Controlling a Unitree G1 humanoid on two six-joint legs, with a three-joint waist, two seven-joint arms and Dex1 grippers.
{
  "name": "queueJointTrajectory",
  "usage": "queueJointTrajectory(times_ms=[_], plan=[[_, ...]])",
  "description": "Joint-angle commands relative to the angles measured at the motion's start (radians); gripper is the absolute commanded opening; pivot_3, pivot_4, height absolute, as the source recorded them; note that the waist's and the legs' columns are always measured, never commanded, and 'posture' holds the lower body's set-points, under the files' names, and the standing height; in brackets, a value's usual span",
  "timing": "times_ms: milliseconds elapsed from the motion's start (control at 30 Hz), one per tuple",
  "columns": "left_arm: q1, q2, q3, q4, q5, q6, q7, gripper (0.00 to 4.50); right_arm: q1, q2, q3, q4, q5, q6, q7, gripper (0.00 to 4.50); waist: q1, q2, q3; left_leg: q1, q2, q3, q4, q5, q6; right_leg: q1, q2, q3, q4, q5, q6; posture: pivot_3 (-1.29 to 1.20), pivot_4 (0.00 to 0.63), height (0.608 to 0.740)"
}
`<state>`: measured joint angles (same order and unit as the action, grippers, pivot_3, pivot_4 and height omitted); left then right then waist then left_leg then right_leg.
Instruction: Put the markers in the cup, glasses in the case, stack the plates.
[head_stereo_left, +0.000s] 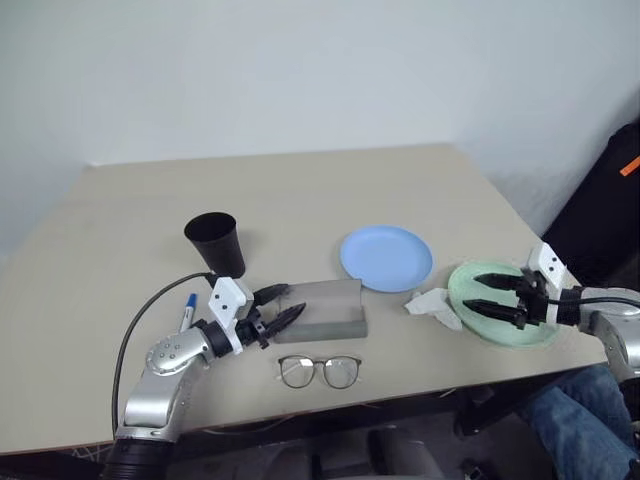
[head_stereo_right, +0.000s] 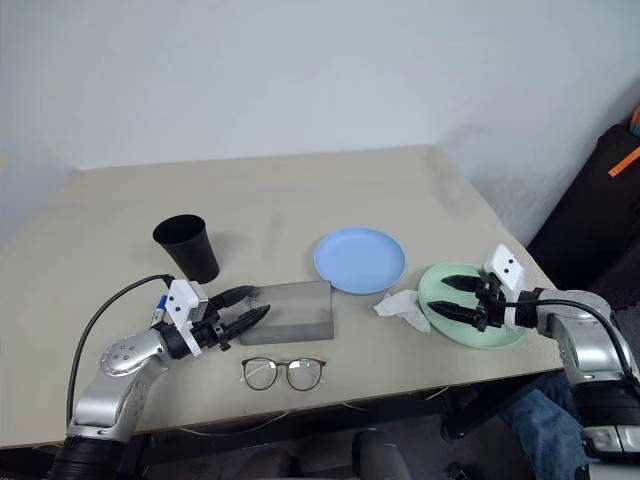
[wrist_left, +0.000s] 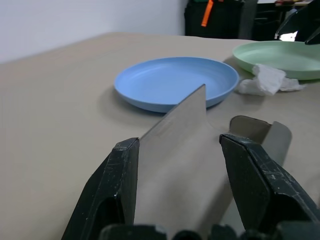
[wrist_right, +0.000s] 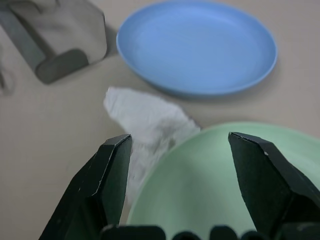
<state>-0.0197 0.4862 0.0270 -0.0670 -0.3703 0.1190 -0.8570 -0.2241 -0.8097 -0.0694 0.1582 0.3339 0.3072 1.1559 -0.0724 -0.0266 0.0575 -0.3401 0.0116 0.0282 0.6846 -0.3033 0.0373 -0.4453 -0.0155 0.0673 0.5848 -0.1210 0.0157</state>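
Note:
Both fingers are still above the green plate's rim, so a close now would miss. My right gripper lowers first, then closes on the plate's rim.
The black cup (head_stereo_left: 215, 243) stands upright at the left of the table. Just in front of it lies a marker (head_stereo_left: 188, 310) with a blue cap, partly hidden by my left arm. The grey case (head_stereo_left: 322, 310) lies mid-table, with the glasses (head_stereo_left: 320, 371) folded in front of it. My left gripper (head_stereo_left: 291, 302) is open at the case's left end, and its grey top (wrist_left: 180, 150) shows between the fingers; I cannot tell if they touch. The blue plate (head_stereo_left: 386, 257) sits behind the case to its right. My right gripper (head_stereo_left: 476, 292) hovers open over the green plate (head_stereo_left: 505, 320).
A crumpled white tissue (head_stereo_left: 435, 305) lies against the green plate's left rim, between it and the case. The table's front edge runs close below the glasses. A black bag (head_stereo_left: 610, 200) stands beyond the right edge. A person's knee in jeans (head_stereo_left: 570, 420) is under the front right corner.

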Motion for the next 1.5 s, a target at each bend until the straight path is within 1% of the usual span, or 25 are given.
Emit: queueJointTrajectory(times_ms=[33, 167, 300, 400, 467, 567, 667, 867, 1033, 1133, 1333, 1500], plan=[[-0.047, 0.004, 0.002, 0.007, -0.002, -0.012, -0.018, 2.66, 0.009, -0.036, -0.042, -0.077, 0.012, 0.031, -0.021, 3.35, 0.000, 0.000, 0.000, 0.000, 0.000, 0.000, 0.000, 0.000, 0.000, 0.000, 0.000, 0.000, 0.000, 0.000, 0.000, 0.00, 0.000, 0.740], [-0.076, 0.000, -0.005, 0.017, -0.004, -0.007, -0.030, 2.66, 0.035, -0.068, -0.042, -0.137, 0.008, 0.087, -0.035, 3.35, 0.000, 0.000, 0.000, 0.001, 0.000, 0.001, 0.001, 0.000, 0.000, 0.001, 0.000, 0.000, 0.000, 0.000, 0.000, 0.00, 0.000, 0.740], [-0.093, -0.003, -0.014, 0.033, -0.003, -0.010, -0.048, 2.66, 0.083, -0.126, -0.050, -0.222, 0.038, 0.151, 0.001, 3.35, 0.000, 0.000, 0.000, 0.001, 0.000, 0.000, 0.001, 0.000, 0.000, 0.000, 0.000, 0.000, 0.000, 0.000, 0.000, 0.00, 0.000, 0.740], [-0.106, -0.013, -0.024, 0.043, 0.001, -0.011, -0.052, 2.66, 0.111, -0.165, -0.036, -0.250, 0.031, 0.155, 0.029, 3.35, 0.000, 0.000, 0.000, 0.000, 0.000, 0.000, 0.001, 0.000, 0.000, 0.000, 0.000, 0.000, 0.000, 0.000, 0.000, 0.00, 0.000, 0.740], [-0.111, -0.022, -0.030, 0.049, 0.007, -0.014, -0.051, 2.66, 0.118, -0.170, -0.020, -0.250, 0.021, 0.154, 0.031, 3.35, 0.000, -0.001, 0.000, 0.000, 0.000, 0.000, 0.001, 0.000, 0.000, 0.000, 0.000, 0.000, -0.001, 0.000, 0.000, 0.00, 0.000, 0.740], [-0.115, -0.030, -0.035, 0.055, 0.011, -0.019, -0.050, 2.66, 0.121, -0.144, 0.012, -0.248, 0.003, 0.144, 0.012, 3.35, 0.000, -0.002, 0.000, 0.000, 0.000, 0.001, 0.001, 0.000, 0.000, 0.001, 0.000, 0.000, -0.001, 0.000, 0.000, 0.00, 0.000, 0.740], [-0.110, -0.036, -0.039, 0.049, 0.011, -0.019, -0.046, 2.66, 0.105, -0.071, 0.047, -0.217, -0.041, 0.122, -0.077, 3.35, -0.001, -0.002, 0.000, 0.001, 0.000, 0.000, 0.001, 0.000, 0.000, 0.000, 0.000, 0.000, -0.001, 0.000, 0.000, 0.00, 0.000, 0.740], [-0.107, -0.032, -0.033, 0.039, 0.009, -0.013, -0.042, 2.66, 0.098, 0.037, 0.079, -0.189, -0.095, 0.105, -0.199, 3.35, 0.000, -0.001, 0.000, 0.000, 0.001, 0.000, 0.001, 0.000, 0.000, 0.000, 0.000, -0.001, -0.001, 0.000, 0.000, 0.00, 0.000, 0.740], [-0.109, -0.025, -0.031, 0.036, 0.008, -0.012, -0.041, 2.66, 0.092, 0.074, 0.092, -0.155, -0.129, 0.076, -0.240, 3.35, 0.000, -0.001, 0.000, 0.000, 0.000, 0.000, 0.001, 0.000, 0.000, 0.000, 0.000, -0.001, -0.001, 0.000, 0.000, 0.00, 0.000, 0.740], [-0.114, -0.023, -0.033, 0.038, 0.010, -0.011, -0.042, 2.70, 0.090, 0.077, 0.089, -0.143, -0.133, 0.070, -0.239, 2.74, 0.000, -0.001, 0.000, 0.000, 0.000, 0.000, 0.001, 0.000, 0.000, 0.000, 0.000, 0.000, -0.001, 0.000, 0.000, 0.00, 0.000, 0.740], [-0.117, -0.021, -0.033, 0.041, 0.012, -0.014, -0.043, 2.70, 0.098, 0.069, 0.082, -0.140, -0.133, 0.057, -0.229, 0.74, 0.000, -0.002, 0.000, 0.000, 0.000, 0.000, 0.001, 0.000, 0.000, 0.001, 0.000, -0.001, -0.001, 0.000, 0.000, 0.00, 0.000, 0.740], [-0.124, -0.024, -0.036, 0.050, 0.016, -0.017, -0.042, 2.70, 0.094, 0.056, 0.074, -0.135, -0.136, 0.047, -0.219, 0.74, -0.001, -0.003, 0.000, 0.001, 0.001, 0.002, 0.001, 0.000, 0.000, 0.001, 0.000, 0.000, -0.001, 0.000, 0.000, 0.00, 0.000, 0.740]])
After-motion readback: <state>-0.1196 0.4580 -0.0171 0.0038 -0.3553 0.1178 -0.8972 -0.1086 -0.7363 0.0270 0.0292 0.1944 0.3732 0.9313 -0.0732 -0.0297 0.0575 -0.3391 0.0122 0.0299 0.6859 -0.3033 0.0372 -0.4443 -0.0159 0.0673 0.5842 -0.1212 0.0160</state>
